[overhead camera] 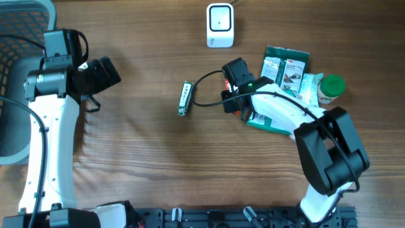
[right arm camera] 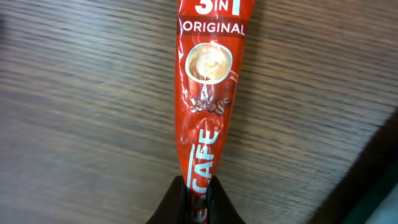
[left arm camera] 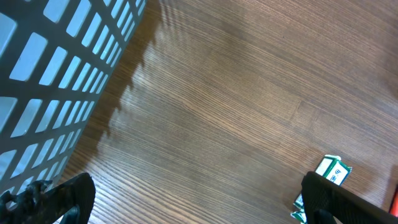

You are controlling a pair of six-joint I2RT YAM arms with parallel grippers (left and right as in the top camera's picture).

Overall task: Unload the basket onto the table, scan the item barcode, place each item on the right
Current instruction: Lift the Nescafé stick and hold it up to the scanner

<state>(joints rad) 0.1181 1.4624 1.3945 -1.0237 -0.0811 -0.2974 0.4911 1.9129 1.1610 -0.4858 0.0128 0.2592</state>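
Observation:
The red sachet would come up with my right gripper if I lifted it now, because my right gripper is pinching the near end of the sachet flat.
A red Nescafé 3-in-1 sachet [right arm camera: 208, 81] stretches away from my right gripper [right arm camera: 198, 199] over the wooden table. The jaws are shut on its near end and pinch it flat. From overhead the right gripper [overhead camera: 235, 94] sits at centre right and hides most of the sachet. The white barcode scanner [overhead camera: 220, 25] stands at the far edge, apart from the gripper. My left gripper [left arm camera: 199, 208] is open with only bare wood between its fingers. It hovers at the far left [overhead camera: 104, 73].
A green-and-white stick packet [overhead camera: 184, 98] lies left of the right gripper and also shows as the packet [left arm camera: 329, 171] in the left wrist view. Green packets [overhead camera: 285, 66] and a green-lidded jar [overhead camera: 330, 87] lie at right. A grey mesh basket [overhead camera: 19, 38] stands at far left.

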